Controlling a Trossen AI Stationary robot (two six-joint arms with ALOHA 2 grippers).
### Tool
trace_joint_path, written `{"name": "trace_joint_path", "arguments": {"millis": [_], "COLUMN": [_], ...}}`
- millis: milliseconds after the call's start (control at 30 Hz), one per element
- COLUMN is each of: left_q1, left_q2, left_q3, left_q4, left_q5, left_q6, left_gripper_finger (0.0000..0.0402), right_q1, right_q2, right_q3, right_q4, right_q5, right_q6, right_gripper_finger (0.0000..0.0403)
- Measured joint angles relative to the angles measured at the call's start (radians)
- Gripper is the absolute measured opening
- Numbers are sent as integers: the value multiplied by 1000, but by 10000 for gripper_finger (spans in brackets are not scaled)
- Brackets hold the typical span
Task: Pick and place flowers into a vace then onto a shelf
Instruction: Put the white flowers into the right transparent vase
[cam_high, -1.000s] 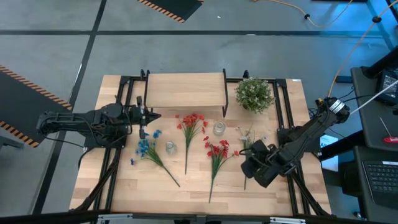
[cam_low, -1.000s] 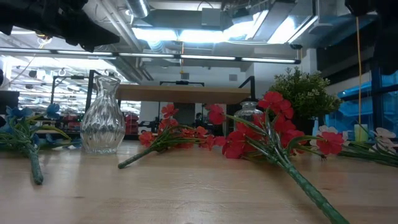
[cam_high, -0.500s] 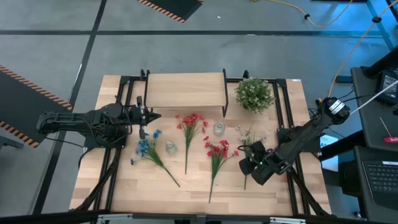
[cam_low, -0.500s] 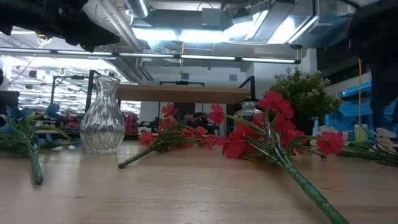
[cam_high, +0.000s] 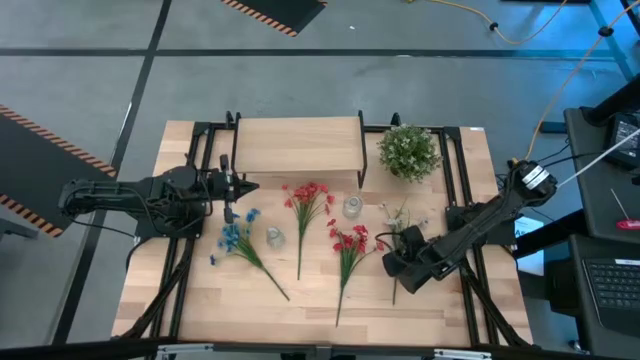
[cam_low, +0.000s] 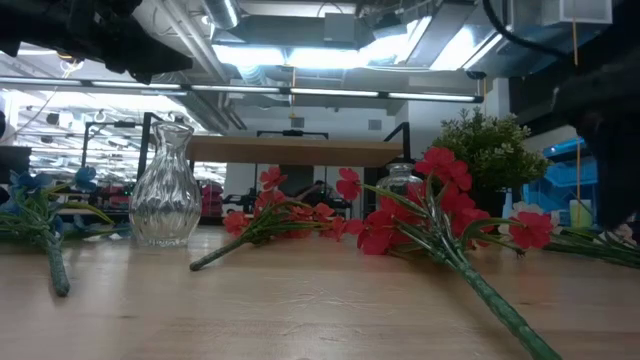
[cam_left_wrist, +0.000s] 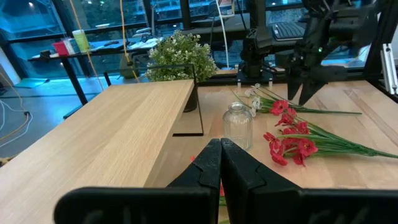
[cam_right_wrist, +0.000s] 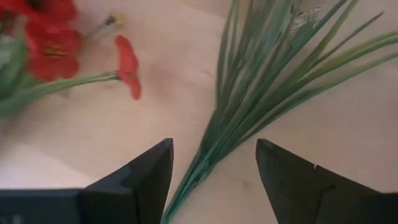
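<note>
My right gripper moves lower, before it closes on the white sprig, since both fingers are still above the green stem bundle.
Four sprigs lie flat on the table: blue (cam_high: 235, 238), orange-red (cam_high: 305, 200), red (cam_high: 350, 243) and small white (cam_high: 398, 222). A clear glass vase (cam_low: 166, 185) stands upright near the blue sprig. My right gripper (cam_right_wrist: 214, 180) is open and hovers low over the white sprig's green stem bundle (cam_right_wrist: 233, 130), one finger on each side and clear of it. In the high view that gripper (cam_high: 394, 263) sits at the stem's lower half. My left gripper (cam_high: 240, 187) is shut and waits in the air by the shelf's (cam_high: 298, 146) left front corner.
A small glass jar (cam_high: 352, 206) stands in front of the shelf's right leg. A round bushy green plant (cam_high: 409, 151) sits at the far right corner. Black frame rails run along both table sides. Bare wood lies along the near edge (cam_high: 300, 320).
My right gripper has moved down and slightly toward the table's left, closing in on the white sprig's stem; in the low view its dark body has come lower at the right. The sprigs and vase have not moved.
</note>
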Motion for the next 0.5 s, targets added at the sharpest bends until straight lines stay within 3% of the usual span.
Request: {"name": "trace_joint_path", "arguments": {"millis": [267, 500], "left_q1": [0, 0], "left_q2": [0, 0], "left_q3": [0, 0], "left_q4": [-4, -7], "left_q5": [0, 0], "left_q6": [0, 0], "left_gripper_finger": [4, 4], "right_q1": [-7, -6], "right_q2": [112, 131], "right_q3": [5, 5], "right_q4": [8, 3], "right_q5": [8, 47], "right_q6": [53, 109], "right_gripper_finger": [230, 226]}}
